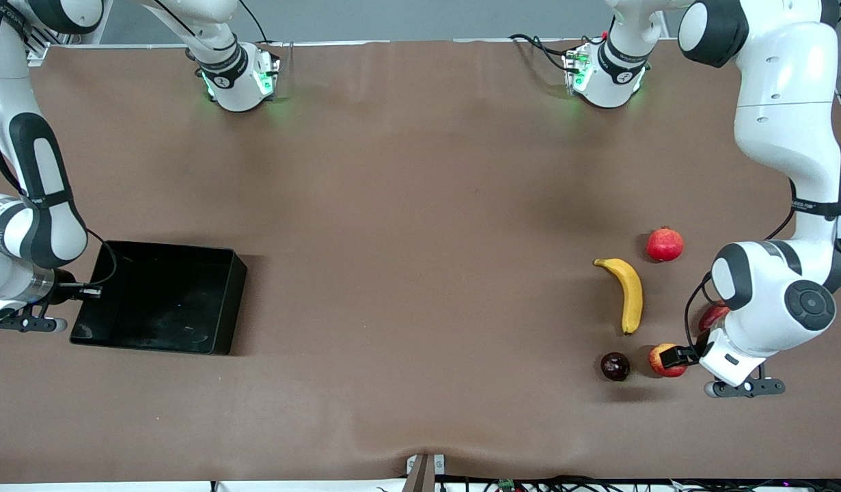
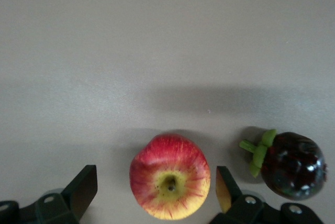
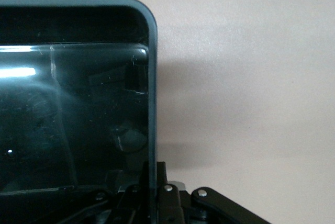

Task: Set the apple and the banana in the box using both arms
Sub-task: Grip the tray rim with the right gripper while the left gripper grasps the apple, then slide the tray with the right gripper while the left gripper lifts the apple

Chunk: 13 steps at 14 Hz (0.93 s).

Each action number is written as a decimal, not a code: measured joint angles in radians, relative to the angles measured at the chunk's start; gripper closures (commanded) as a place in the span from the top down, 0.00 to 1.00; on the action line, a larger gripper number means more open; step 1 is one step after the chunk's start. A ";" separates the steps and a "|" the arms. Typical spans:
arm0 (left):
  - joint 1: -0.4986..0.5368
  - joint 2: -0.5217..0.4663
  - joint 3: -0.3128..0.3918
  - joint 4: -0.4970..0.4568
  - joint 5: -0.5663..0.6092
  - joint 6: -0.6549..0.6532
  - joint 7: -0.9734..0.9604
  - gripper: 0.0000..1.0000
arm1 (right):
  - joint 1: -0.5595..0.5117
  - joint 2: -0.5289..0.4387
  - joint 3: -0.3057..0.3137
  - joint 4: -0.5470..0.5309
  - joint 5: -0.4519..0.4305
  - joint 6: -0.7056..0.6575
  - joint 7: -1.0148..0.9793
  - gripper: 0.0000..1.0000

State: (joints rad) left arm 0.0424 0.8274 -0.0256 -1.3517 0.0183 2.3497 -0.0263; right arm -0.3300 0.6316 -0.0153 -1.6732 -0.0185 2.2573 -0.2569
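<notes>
I need to lower my left gripper before I close it on the apple, because my fingertips are above the apple's widest part [image 2: 170,179] in the left wrist view.
The apple [image 1: 659,357] sits on the brown table at the left arm's end, stem dimple up in the left wrist view [image 2: 170,183]. My left gripper [image 1: 669,359] is still above it and open [image 2: 155,183], one finger on each side with gaps to the apple. The banana [image 1: 629,294] lies on the table beside the left arm, farther from the front camera than the apple. The black box [image 1: 160,301] stands at the right arm's end and nothing shows inside it. My right gripper [image 1: 92,292] is shut on the box's wall [image 3: 152,103], one finger on each face [image 3: 155,176].
A dark purple fruit with a green cap [image 1: 615,366] [image 2: 290,165] lies close beside the apple. A uniformly red round fruit with a crown [image 1: 665,244] lies beside the banana's farther tip. Another red fruit [image 1: 711,317] is partly hidden under the left arm.
</notes>
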 measured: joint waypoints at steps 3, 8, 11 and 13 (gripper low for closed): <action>0.000 0.026 0.000 0.000 0.000 0.010 0.001 1.00 | 0.009 -0.021 0.014 0.017 0.000 -0.028 -0.011 0.00; -0.001 0.045 -0.003 0.001 0.000 0.045 0.001 1.00 | 0.065 -0.118 0.084 0.029 0.019 -0.161 -0.002 0.00; -0.006 0.059 -0.004 0.001 0.000 0.055 0.001 0.77 | 0.117 -0.144 0.122 0.030 0.025 -0.192 0.043 0.00; -0.010 0.061 -0.004 0.001 0.000 0.059 0.002 0.31 | 0.182 -0.149 0.128 0.031 0.028 -0.194 0.120 0.00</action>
State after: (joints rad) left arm 0.0319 0.8882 -0.0297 -1.3510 0.0182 2.4086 -0.0245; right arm -0.1483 0.4831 0.1129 -1.6417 0.0099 2.0638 -0.1370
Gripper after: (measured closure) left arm 0.075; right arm 0.960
